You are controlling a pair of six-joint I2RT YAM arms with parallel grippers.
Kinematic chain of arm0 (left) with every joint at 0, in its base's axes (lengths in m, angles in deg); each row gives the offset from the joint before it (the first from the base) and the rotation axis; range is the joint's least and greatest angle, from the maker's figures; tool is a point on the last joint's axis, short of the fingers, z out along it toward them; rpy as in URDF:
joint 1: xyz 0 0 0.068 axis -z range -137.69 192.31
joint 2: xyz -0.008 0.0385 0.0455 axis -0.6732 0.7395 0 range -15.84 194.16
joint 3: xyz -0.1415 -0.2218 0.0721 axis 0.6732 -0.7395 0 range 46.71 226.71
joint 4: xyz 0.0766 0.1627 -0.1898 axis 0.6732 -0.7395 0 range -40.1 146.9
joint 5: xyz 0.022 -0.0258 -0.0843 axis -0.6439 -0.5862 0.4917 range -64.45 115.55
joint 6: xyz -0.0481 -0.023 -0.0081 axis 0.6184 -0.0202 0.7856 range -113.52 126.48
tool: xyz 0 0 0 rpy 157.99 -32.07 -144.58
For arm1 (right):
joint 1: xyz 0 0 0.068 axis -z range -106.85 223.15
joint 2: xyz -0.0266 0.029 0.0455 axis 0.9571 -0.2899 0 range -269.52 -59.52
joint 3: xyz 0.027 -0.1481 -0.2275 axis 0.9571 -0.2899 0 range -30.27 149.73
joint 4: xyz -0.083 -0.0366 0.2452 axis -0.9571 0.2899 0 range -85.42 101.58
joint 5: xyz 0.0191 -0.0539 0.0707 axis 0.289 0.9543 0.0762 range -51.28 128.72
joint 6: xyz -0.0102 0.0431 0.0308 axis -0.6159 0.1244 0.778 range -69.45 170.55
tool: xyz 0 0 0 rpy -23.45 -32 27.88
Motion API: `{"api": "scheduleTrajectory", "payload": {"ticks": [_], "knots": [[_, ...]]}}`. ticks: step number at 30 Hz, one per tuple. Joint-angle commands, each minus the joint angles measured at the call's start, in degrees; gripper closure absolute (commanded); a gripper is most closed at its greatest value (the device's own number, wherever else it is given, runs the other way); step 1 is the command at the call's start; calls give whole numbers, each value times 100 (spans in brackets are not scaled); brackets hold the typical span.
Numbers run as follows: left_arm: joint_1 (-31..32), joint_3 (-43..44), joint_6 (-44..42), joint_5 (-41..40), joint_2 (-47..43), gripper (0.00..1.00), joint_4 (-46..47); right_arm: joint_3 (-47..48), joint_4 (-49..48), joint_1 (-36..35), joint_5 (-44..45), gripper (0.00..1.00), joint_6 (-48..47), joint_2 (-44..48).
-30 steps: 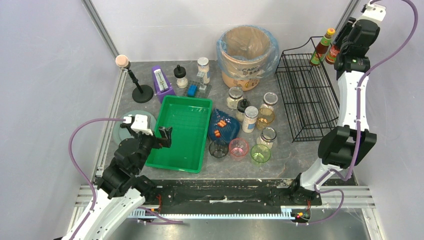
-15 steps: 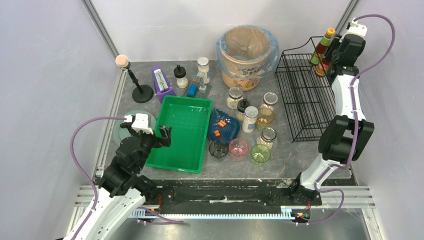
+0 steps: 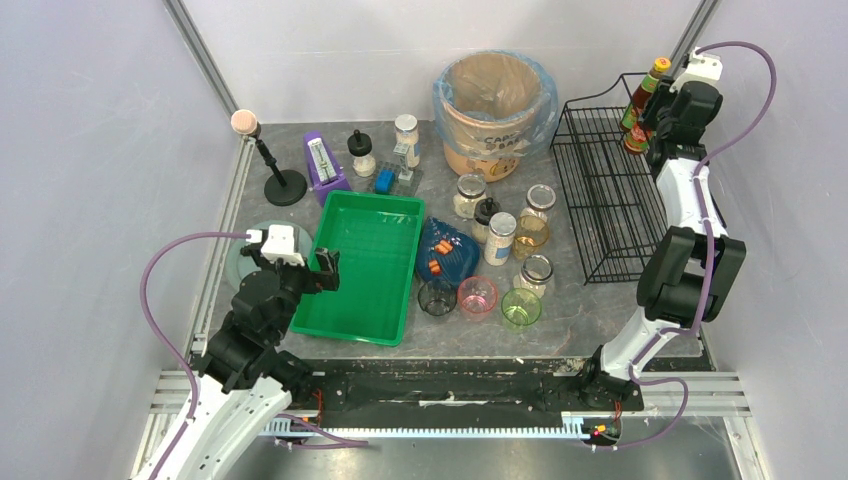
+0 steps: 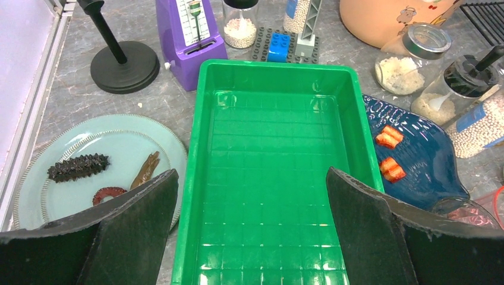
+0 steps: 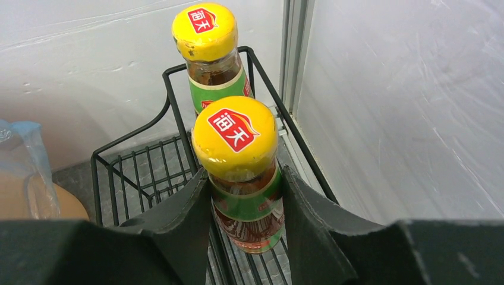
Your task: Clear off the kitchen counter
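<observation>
I should let go of the bottle with my right gripper, as it stands upright over the rack's wires, inside the rack's rim, and would settle on the rack if I opened now.
My right gripper is shut on a yellow-capped sauce bottle, gripping its green label. The bottle stands upright at the far right corner of the black wire rack, just in front of a second, identical bottle. I cannot tell whether its base rests on the wires. In the top view the held bottle is partly hidden by the right gripper. My left gripper hangs open and empty over the near end of the green tray. The dark stone kitchen counter carries everything.
Jars and four cups crowd the middle beside a blue plate. A lined bin, a purple metronome and a black stand sit at the back. A pale plate with food scraps lies left of the tray.
The right arm has swung left and lower with the bottle, bringing it down into the rack corner by the other bottle. The left arm has barely moved.
</observation>
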State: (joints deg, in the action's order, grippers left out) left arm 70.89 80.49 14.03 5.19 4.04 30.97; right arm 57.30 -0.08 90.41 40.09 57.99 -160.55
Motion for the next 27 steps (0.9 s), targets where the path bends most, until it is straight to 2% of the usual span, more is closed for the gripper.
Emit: {"api": "scheduleTrajectory", "payload": {"ticks": [1,2,5,7,9,18,27], "knots": [[-80,1,-149,146,-32,0,282,-49,-548,26,-59,78,-145,415],[-89,2,-149,146,-36,0,282,-51,-548,24,-47,70,-157,451],[-107,-9,-149,152,-80,0,291,-53,-552,23,-27,56,-200,587],[-123,1,-149,150,-99,0,295,-60,-562,28,-20,37,-205,693],[-133,-6,-149,155,-132,0,291,-105,-566,28,-14,23,-162,838],[-151,-3,-122,225,-214,0,317,-454,-362,20,-117,3,151,1822],[-158,8,-70,300,-291,0,337,-1390,443,-257,-661,2,690,3216]]}}
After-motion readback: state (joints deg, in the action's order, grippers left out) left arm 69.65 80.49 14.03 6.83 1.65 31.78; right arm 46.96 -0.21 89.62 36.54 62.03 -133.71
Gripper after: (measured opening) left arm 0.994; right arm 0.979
